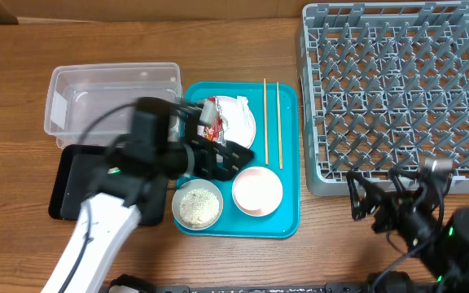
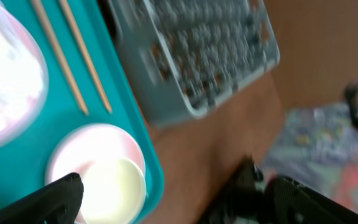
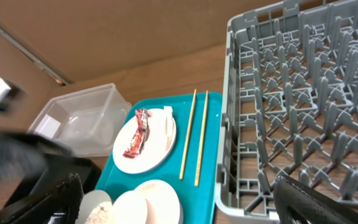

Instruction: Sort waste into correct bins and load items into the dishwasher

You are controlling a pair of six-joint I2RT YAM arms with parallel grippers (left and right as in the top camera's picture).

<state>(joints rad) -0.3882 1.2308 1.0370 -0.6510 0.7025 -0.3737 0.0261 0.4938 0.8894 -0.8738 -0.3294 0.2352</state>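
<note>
Next, my right gripper grabs the cup's outer sides, leaving its opening free, to load the white cup with its opening down into the dishwasher.
A teal tray holds a white-pink plate with the red wrapper and white paper on it. Two chopsticks lie beside the plate. In front are the pink bowl, with a white cup in it, and a pale grey bowl of rice. My left gripper is open and empty, high over the tray between plate and pink bowl. In its wrist view the bowl lies by the left finger. My right gripper is open and empty at the dish rack's front edge.
The clear tub stands left of the teal tray, with the black tray in front of it, partly under my left arm. The rack fills the right side. Bare wooden table lies in front of the tray and the rack.
</note>
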